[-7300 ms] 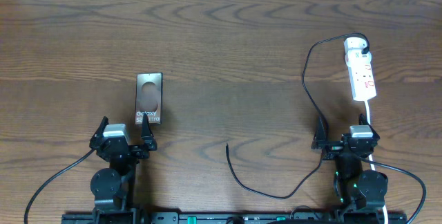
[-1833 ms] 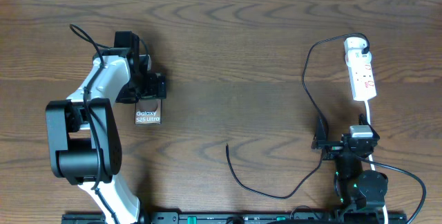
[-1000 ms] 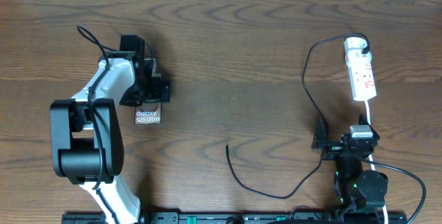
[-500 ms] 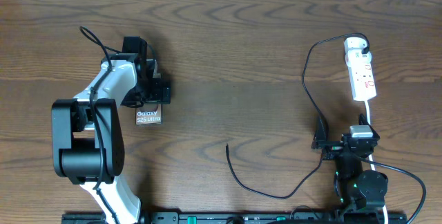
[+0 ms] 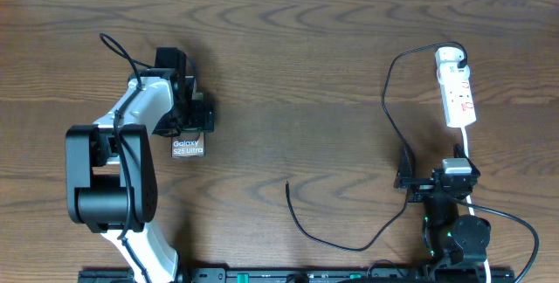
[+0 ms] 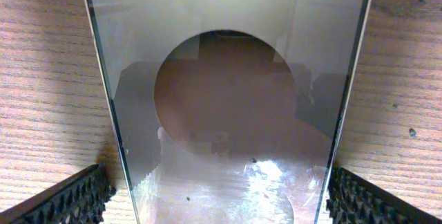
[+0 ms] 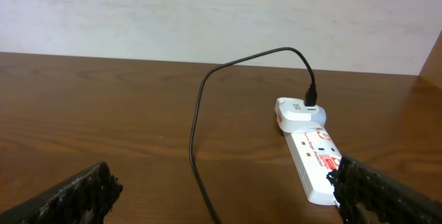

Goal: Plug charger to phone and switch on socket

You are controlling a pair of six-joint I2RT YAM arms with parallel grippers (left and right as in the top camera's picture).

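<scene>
My fingers are down at the table, at the same height as the phone's long sides. My left gripper needs to close on the phone now.
The phone (image 5: 187, 148) lies flat on the wooden table at the left, its "Galaxy" lettering showing below my left gripper (image 5: 190, 119). In the left wrist view the phone (image 6: 228, 113) fills the frame. My left gripper (image 6: 221, 200) is open, one finger on each long side of the phone with a small gap to each. The socket (image 5: 455, 91) lies at the far right, with the charger (image 5: 387, 100) plugged into its rounded end. The charger's free tip (image 5: 287, 184) rests on the table near the front middle. My right gripper (image 5: 435, 171) stands open at the front right, holding nothing.
The right wrist view shows the socket (image 7: 314, 155) and the charger (image 7: 197, 120) ahead of the open right gripper (image 7: 221, 189), with a pale wall behind the table's far edge. The socket's white cord (image 5: 469, 148) runs toward the right arm's base.
The left arm has reached from its rest pose at the front out over the phone. Over the last second it has barely moved. The right arm and charger have not moved.
</scene>
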